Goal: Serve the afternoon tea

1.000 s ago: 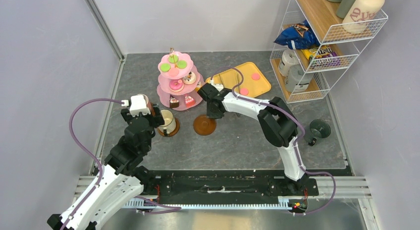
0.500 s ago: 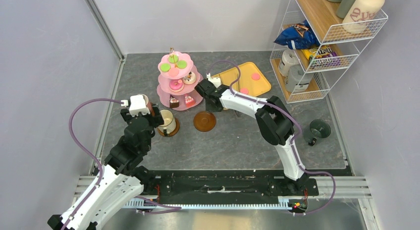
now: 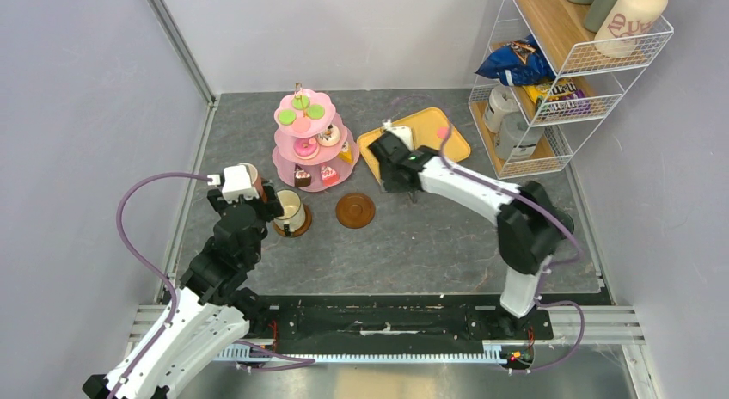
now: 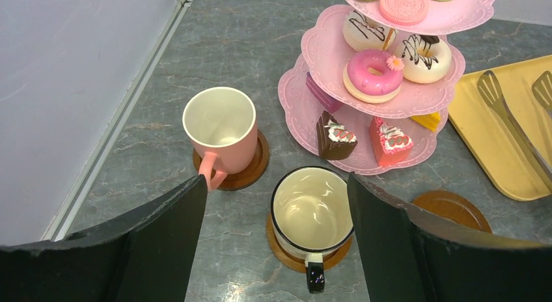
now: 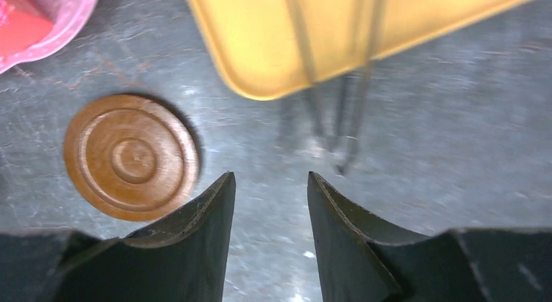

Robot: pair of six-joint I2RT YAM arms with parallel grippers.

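The right gripper grabs the dark mug by its rim from above next, to set its base upright on the empty saucer [image 3: 354, 210].
The pink three-tier stand [image 3: 309, 150] [image 4: 384, 87] holds macarons, donuts and cake wedges. To its left a pink mug [image 4: 221, 129] stands on a brown saucer. A cream mug [image 3: 290, 211] [image 4: 312, 211] sits on another saucer below and between the fingers of my left gripper [image 4: 275, 179], which is wide open and empty. An empty saucer [image 3: 354, 210] [image 5: 132, 157] lies flat on the table. My right gripper [image 3: 399, 181] [image 5: 270, 176] hovers to its right, open and empty, near the yellow tray's corner. A dark mug [image 3: 554, 223] is at the far right.
The yellow tray [image 3: 451, 150] [image 5: 260, 41] carries metal tongs [image 4: 508, 113] and a pink macaron [image 3: 443, 132]. A white wire shelf [image 3: 559, 81] with bottles, a blue bag and a yellow packet stands at the back right. Walls enclose the table on the left and at the back.
My right gripper has let go of the saucer, which now lies flat, and has opened and swung right toward the tray. The left arm has not moved.
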